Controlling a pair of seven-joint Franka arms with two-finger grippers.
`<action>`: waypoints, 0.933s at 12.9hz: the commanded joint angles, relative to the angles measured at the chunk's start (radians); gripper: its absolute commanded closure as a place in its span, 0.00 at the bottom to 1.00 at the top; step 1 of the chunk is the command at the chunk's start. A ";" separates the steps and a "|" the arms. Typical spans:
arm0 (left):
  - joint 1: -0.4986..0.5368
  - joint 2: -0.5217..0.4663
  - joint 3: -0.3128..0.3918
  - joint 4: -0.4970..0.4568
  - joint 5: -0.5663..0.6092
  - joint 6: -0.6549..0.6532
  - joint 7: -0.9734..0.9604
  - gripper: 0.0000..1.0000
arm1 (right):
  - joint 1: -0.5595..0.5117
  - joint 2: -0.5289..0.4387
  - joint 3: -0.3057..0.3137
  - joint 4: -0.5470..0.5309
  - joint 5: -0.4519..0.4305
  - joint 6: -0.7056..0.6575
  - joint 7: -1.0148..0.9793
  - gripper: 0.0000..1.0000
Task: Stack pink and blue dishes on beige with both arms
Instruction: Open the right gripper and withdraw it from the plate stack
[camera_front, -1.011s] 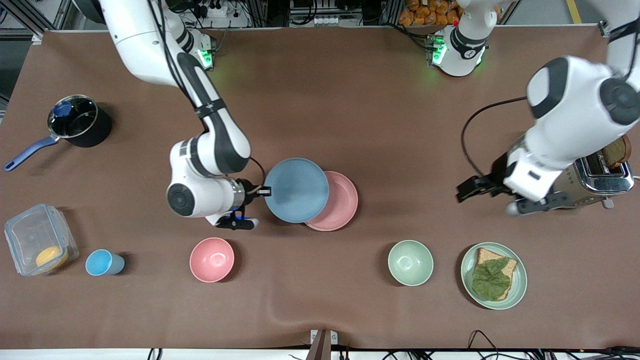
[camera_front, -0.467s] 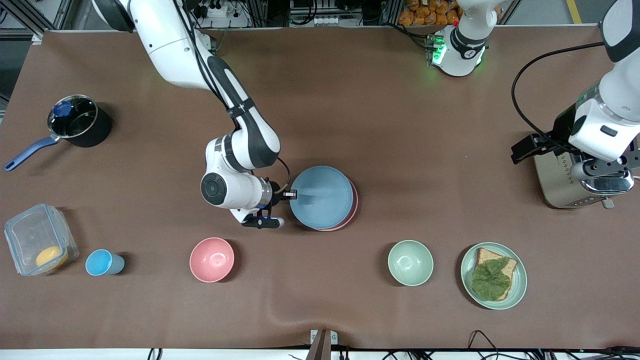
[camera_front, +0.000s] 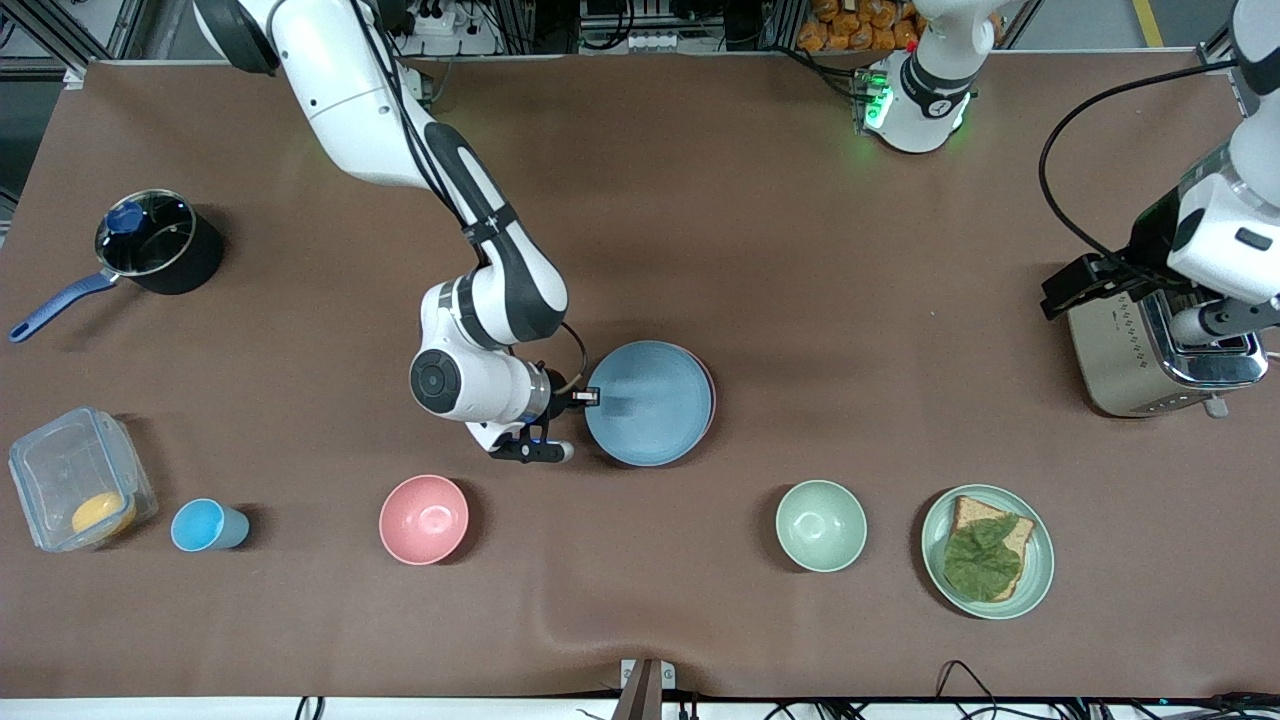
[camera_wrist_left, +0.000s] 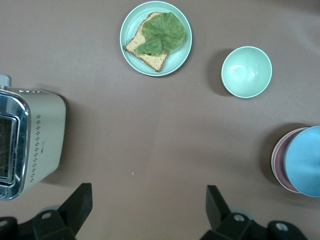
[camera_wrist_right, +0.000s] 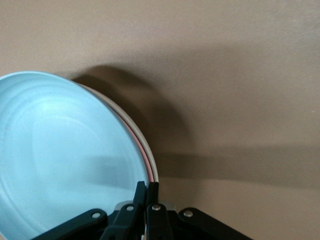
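Observation:
The blue plate's edge sits low in the pink rim and follows its curve, so the blue plate would rest there. My right gripper should release the blue plate now.
My right gripper (camera_front: 590, 397) is shut on the rim of the light blue plate (camera_front: 650, 402), on the edge toward the right arm's end. The blue plate (camera_wrist_right: 60, 160) lies slightly tilted over the pink plate (camera_front: 712, 405), of which only a thin rim sliver shows. In the right wrist view the pink rim (camera_wrist_right: 145, 152) and a cream-beige rim (camera_wrist_right: 153, 167) stack under it, with the right gripper (camera_wrist_right: 146, 187) pinched on the blue edge. My left gripper (camera_front: 1065, 290) hangs open and empty beside the toaster. The left wrist view shows the left gripper (camera_wrist_left: 147, 200) wide apart over bare table.
A toaster (camera_front: 1150, 350) stands at the left arm's end. Nearer the camera are a green plate with bread and a leaf (camera_front: 988, 552), a green bowl (camera_front: 821, 525), a pink bowl (camera_front: 424, 519), a blue cup (camera_front: 205, 525) and a clear container (camera_front: 75, 478). A pot (camera_front: 155, 245) sits farther back.
My right gripper carried the blue plate toward the left arm's end until it covers the pink plate almost fully. My left arm drew back to the toaster.

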 joint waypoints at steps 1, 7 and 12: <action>0.005 -0.036 0.001 0.008 0.021 -0.035 0.033 0.00 | 0.017 0.023 -0.011 0.031 0.031 0.003 0.008 0.65; -0.229 -0.068 0.300 -0.007 0.000 -0.037 0.140 0.00 | -0.004 -0.014 -0.020 0.055 0.037 -0.063 0.027 0.00; -0.321 -0.076 0.402 -0.015 0.001 -0.046 0.185 0.00 | -0.141 -0.132 -0.115 0.060 -0.012 -0.376 0.015 0.00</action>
